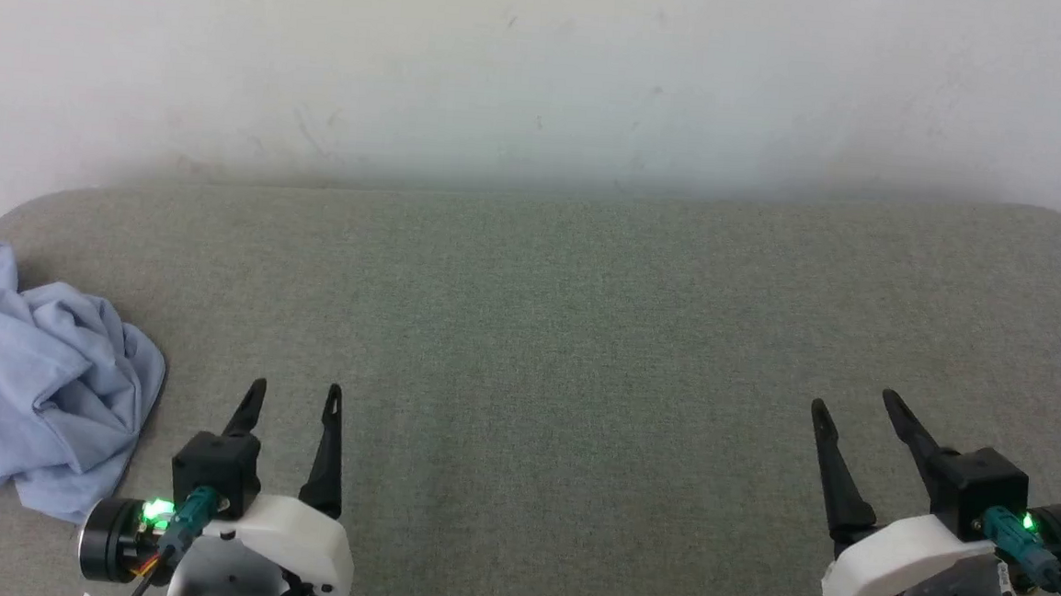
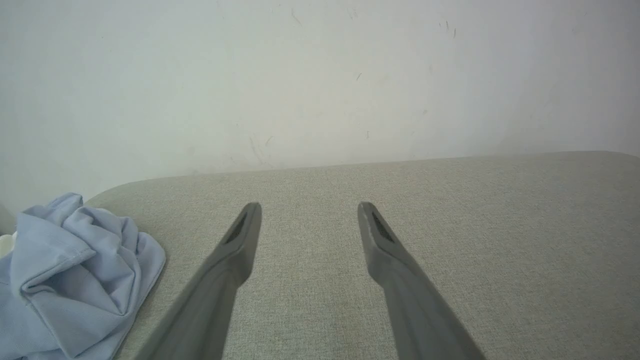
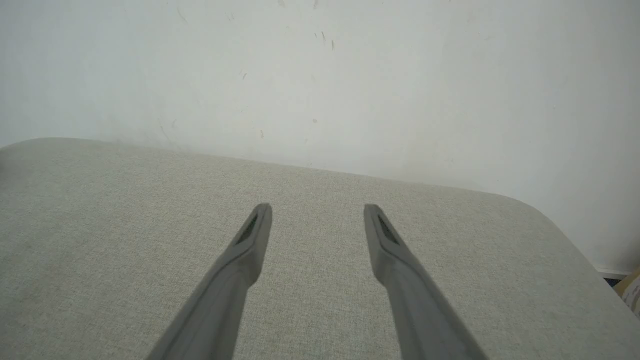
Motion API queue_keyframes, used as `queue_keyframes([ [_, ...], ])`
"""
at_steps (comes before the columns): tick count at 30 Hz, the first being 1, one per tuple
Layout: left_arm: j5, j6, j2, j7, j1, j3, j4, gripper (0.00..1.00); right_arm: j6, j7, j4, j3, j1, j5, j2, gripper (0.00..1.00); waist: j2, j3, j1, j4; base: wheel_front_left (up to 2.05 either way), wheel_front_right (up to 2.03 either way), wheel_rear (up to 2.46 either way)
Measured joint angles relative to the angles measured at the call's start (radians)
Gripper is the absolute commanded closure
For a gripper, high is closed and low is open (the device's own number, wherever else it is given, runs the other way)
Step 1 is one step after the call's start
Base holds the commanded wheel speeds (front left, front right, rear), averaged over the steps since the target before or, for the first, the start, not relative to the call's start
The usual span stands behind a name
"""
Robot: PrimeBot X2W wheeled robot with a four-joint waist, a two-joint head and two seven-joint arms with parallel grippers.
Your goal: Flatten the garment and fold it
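My left gripper grabs the folded hem edge standing up next, to bring the garment to the middle of the table.
The garment is a light blue shirt lying crumpled in a heap at the left end of the grey padded table; part of it hangs past the left edge. In the left wrist view the garment sits at the lower left, folds bunched up. My left gripper stands open just right of the heap, not touching it, nothing between its fingers. Far to the right, my right gripper is open and empty over bare fabric, its fingers spread wide.
A white wall rises right behind the table's far edge. The table's corners are rounded; its right end drops off to the floor. A bit of a yellowish object shows on the floor beyond that corner.
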Motion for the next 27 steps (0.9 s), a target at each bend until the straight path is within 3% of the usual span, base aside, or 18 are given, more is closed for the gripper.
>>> queue_keyframes([
  [27, -0.029, 0.021, 0.0, -0.057, 0.0, -0.021, 0.017, 0.0, 0.0, -0.055, 0.013, -0.005, 0.0, 0.025, 0.0, 0.0, 0.0, -0.001, 0.0, 0.04, 0.0, 0.0, 0.0],
])
